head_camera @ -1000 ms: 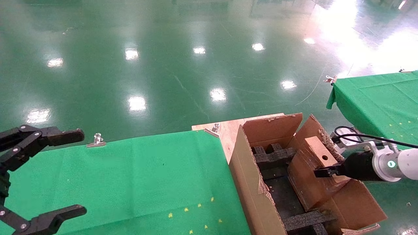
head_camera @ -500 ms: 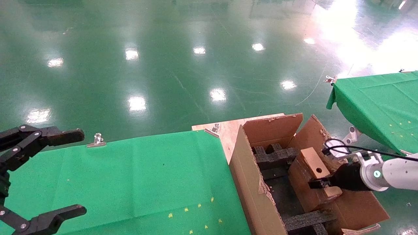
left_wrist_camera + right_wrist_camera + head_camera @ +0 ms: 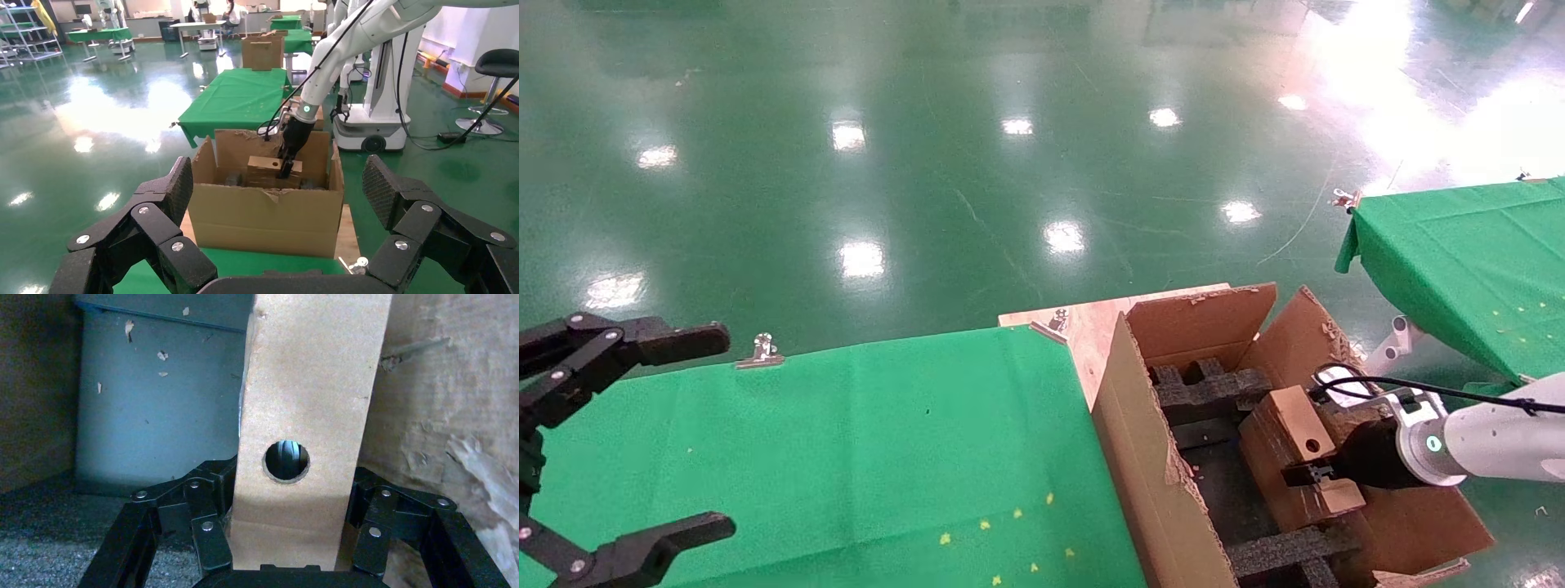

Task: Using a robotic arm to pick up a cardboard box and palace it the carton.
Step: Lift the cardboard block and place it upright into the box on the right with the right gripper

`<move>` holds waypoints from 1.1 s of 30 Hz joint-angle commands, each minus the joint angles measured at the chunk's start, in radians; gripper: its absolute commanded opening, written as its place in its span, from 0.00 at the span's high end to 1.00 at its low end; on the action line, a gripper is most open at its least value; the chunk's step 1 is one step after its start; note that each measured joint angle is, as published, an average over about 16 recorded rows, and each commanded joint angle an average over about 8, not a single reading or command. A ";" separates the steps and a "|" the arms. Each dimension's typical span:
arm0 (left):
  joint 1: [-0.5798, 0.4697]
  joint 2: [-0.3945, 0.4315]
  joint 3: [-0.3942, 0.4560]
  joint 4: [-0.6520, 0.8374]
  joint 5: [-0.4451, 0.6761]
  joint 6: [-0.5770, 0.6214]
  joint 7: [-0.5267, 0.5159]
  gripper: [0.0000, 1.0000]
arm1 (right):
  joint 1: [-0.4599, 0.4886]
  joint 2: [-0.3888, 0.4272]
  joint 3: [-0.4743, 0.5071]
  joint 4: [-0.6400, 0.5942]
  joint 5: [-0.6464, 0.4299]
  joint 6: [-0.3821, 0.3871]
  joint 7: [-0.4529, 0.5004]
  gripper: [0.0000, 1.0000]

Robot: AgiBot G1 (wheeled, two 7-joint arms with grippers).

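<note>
The robot's right gripper should open now, because the cardboard box is low between the carton's sides.
The small brown cardboard box (image 3: 1291, 420), with a round hole in its top face, hangs tilted inside the carton (image 3: 1140, 408). My right gripper (image 3: 1307, 474), on the white arm with the green ring, is shut on it. In the right wrist view both fingers press the sides of the cardboard box (image 3: 312, 386), and the right gripper (image 3: 291, 499) sits low between the carton's walls. Black foam dividers (image 3: 1209, 388) lie under and beside the box. From the left wrist view the box (image 3: 263, 165) shows above the torn front wall of the carton (image 3: 263, 214). My left gripper (image 3: 727, 426) stays open and idle at the far left.
A green-cloth table (image 3: 846, 457) spreads left of the carton, with a metal clip (image 3: 762, 351) on its far edge. A wooden board (image 3: 1091, 327) lies under the carton. Another green table (image 3: 1459, 253) stands at the right. A white robot base (image 3: 373, 122) stands behind the carton.
My right gripper has lowered the cardboard box deeper into the carton and shifted it slightly left. The left arm has not moved.
</note>
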 commanded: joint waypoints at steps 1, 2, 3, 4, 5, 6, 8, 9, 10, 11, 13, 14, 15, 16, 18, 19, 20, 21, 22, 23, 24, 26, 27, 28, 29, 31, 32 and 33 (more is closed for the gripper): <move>0.000 0.000 0.000 0.000 0.000 0.000 0.000 0.00 | -0.006 -0.013 0.006 -0.021 0.008 -0.005 -0.013 0.72; 0.000 0.000 0.000 0.000 0.000 0.000 0.000 0.00 | -0.007 -0.017 0.008 -0.027 0.011 -0.009 -0.019 0.59; 0.000 0.000 0.000 0.000 0.000 0.000 0.000 0.00 | -0.009 -0.019 0.011 -0.033 0.014 -0.013 -0.025 0.47; 0.000 0.000 0.000 0.000 0.000 0.000 0.000 0.00 | -0.010 -0.022 0.012 -0.038 0.017 -0.017 -0.029 0.34; 0.000 0.000 0.000 0.000 0.000 0.000 0.000 0.00 | -0.010 -0.023 0.014 -0.042 0.019 -0.020 -0.033 0.22; 0.000 0.000 0.000 0.000 0.000 0.000 0.000 0.00 | -0.011 -0.025 0.015 -0.044 0.020 -0.022 -0.035 0.09; 0.000 0.000 0.000 0.000 0.000 0.000 0.000 0.00 | -0.012 -0.027 0.017 -0.050 0.022 -0.026 -0.039 0.00; 0.000 0.000 0.000 0.000 0.000 0.000 0.000 0.00 | -0.012 -0.027 0.017 -0.049 0.022 -0.027 -0.038 0.00; 0.000 0.000 0.000 0.000 0.000 0.000 0.000 0.00 | -0.011 -0.026 0.016 -0.047 0.022 -0.025 -0.037 0.00; 0.000 0.000 0.000 0.000 0.000 0.000 0.000 0.00 | -0.011 -0.025 0.016 -0.046 0.021 -0.025 -0.036 0.00; 0.000 0.000 0.000 0.000 0.000 0.000 0.000 0.00 | -0.010 -0.024 0.016 -0.044 0.020 -0.024 -0.034 0.00; 0.000 0.000 0.000 0.000 0.000 0.000 0.000 0.00 | -0.009 -0.023 0.016 -0.043 0.020 -0.024 -0.034 0.00; 0.000 0.000 0.000 0.000 0.000 0.000 0.000 0.00 | -0.009 -0.023 0.016 -0.042 0.019 -0.024 -0.034 0.00; 0.000 0.000 0.000 0.000 0.000 0.000 0.000 0.00 | -0.008 -0.022 0.016 -0.041 0.019 -0.024 -0.034 0.00; 0.000 0.000 0.000 0.000 0.000 0.000 0.000 0.00 | -0.007 -0.021 0.016 -0.041 0.018 -0.024 -0.037 0.00; 0.000 0.000 0.000 0.000 0.000 0.000 0.000 0.00 | -0.007 -0.021 0.016 -0.040 0.017 -0.024 -0.038 0.00; 0.000 0.000 0.000 0.000 0.000 0.000 0.000 0.00 | -0.006 -0.020 0.016 -0.039 0.017 -0.023 -0.039 0.00; 0.000 0.000 0.000 0.000 0.000 0.000 0.000 0.00 | -0.005 -0.019 0.017 -0.038 0.017 -0.022 -0.040 0.00; 0.000 0.000 0.000 0.000 0.000 0.000 0.000 0.00 | -0.005 -0.018 0.017 -0.037 0.016 -0.020 -0.041 0.00; 0.000 0.000 0.000 0.000 0.000 0.000 0.000 0.00 | -0.004 -0.016 0.017 -0.036 0.016 -0.019 -0.041 0.00; 0.000 0.000 0.000 0.000 0.000 0.000 0.000 0.00 | -0.002 -0.015 0.018 -0.034 0.015 -0.018 -0.041 0.00; 0.000 0.000 0.000 0.000 0.000 0.000 0.000 0.00 | 0.002 -0.012 0.018 -0.031 0.014 -0.017 -0.041 0.00; 0.000 0.000 0.000 0.000 0.000 0.000 0.000 0.00 | 0.005 -0.010 0.018 -0.029 0.013 -0.017 -0.041 0.00; 0.000 0.000 0.000 0.000 0.000 0.000 0.000 0.00 | 0.008 -0.008 0.018 -0.027 0.011 -0.016 -0.041 0.00; 0.000 0.000 0.000 0.000 0.000 0.000 0.000 0.00 | 0.012 -0.006 0.018 -0.024 0.009 -0.016 -0.041 0.00; 0.000 0.000 0.000 0.000 0.000 0.000 0.000 0.00 | 0.021 -0.001 0.019 -0.018 0.006 -0.016 -0.040 0.00; 0.000 0.000 0.000 0.000 0.000 0.000 0.000 0.00 | 0.026 0.002 0.019 -0.014 0.004 -0.015 -0.040 0.00; 0.000 0.000 0.000 0.000 0.000 0.000 0.000 0.00 | 0.031 0.005 0.019 -0.010 0.001 -0.014 -0.040 0.00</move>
